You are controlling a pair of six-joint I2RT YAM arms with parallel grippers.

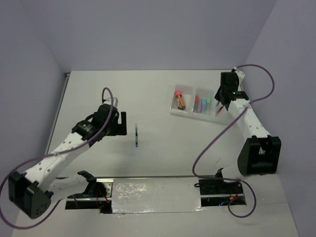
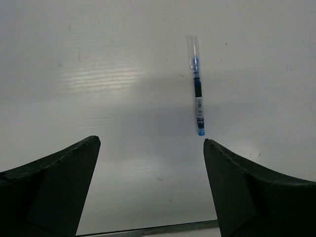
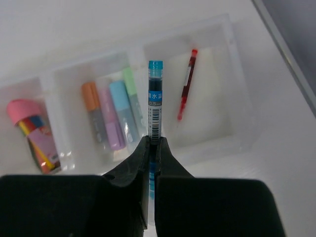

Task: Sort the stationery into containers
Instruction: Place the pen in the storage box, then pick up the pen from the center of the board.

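Note:
The blue pen in my right gripper must move about 6 cm outward and about 5 cm to the right before release: it would catch on the side of the red pen's cell below.
The clear three-compartment tray stands at the right back. Its left cell holds the pink-capped multicoloured cylinder. Its middle cell holds the orange, purple, blue and green highlighters. Its right cell holds a thin red pen. My right gripper is shut on a thin blue pen, held above the tray near the wall between the middle and right cells. A second blue pen lies on the table. My left gripper is open, just short of that pen.
A silver foil strip lies between the arm bases at the near edge. A metal rail runs along the table's left edge. The table's right edge passes close beside the tray. Purple cables loop from both arms.

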